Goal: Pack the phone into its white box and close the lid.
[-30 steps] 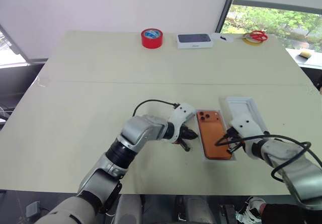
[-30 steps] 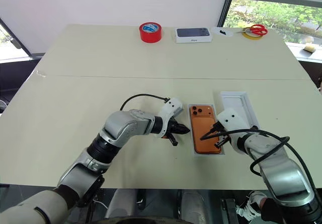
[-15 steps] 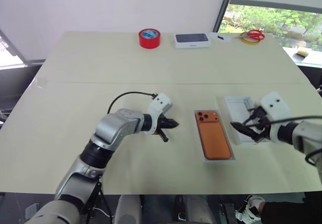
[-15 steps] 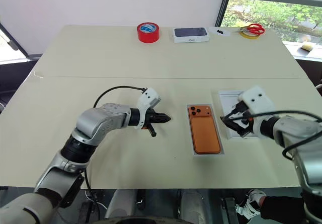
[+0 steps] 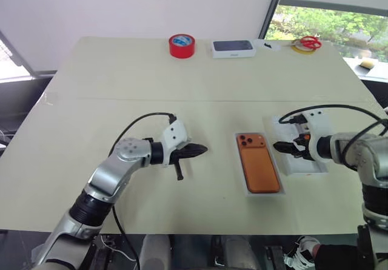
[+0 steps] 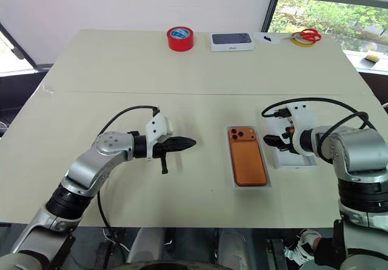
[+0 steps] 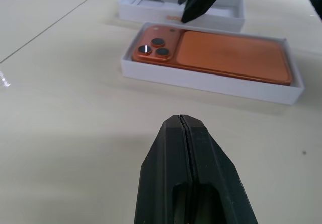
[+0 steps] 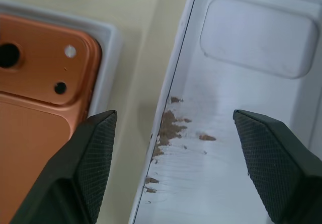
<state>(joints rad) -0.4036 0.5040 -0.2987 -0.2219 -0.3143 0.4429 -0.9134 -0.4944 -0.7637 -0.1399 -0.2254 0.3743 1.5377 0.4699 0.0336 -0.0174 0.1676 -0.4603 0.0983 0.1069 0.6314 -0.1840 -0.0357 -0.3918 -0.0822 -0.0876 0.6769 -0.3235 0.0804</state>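
Note:
My right gripper picks up the lid by its long side (image 5: 280, 147) next, to close the white box over the orange phone (image 5: 257, 168).
The orange phone (image 5: 257, 168) lies back up inside the shallow white box (image 7: 201, 80) on the table. Just right of the box, the white lid (image 5: 306, 165) lies inside up, with a rounded recess in its floor. My right gripper (image 5: 285, 147) hangs open over the lid's wall on the box side, one fingertip (image 8: 100, 128) over the gap by the phone and the other over the lid's inside. It holds nothing. My left gripper (image 5: 197, 150) is shut and empty, a hand's width left of the box, pointing at it.
At the table's far edge stand a red tape roll (image 5: 182, 45), a white box with a dark blue top (image 5: 233, 48) and red scissors (image 5: 310, 42) on a yellow roll. Bare tabletop stretches left of and behind the phone.
My left gripper drew back to the left, away from the box. My right gripper left the phone's right edge, opened and moved right over the lid.

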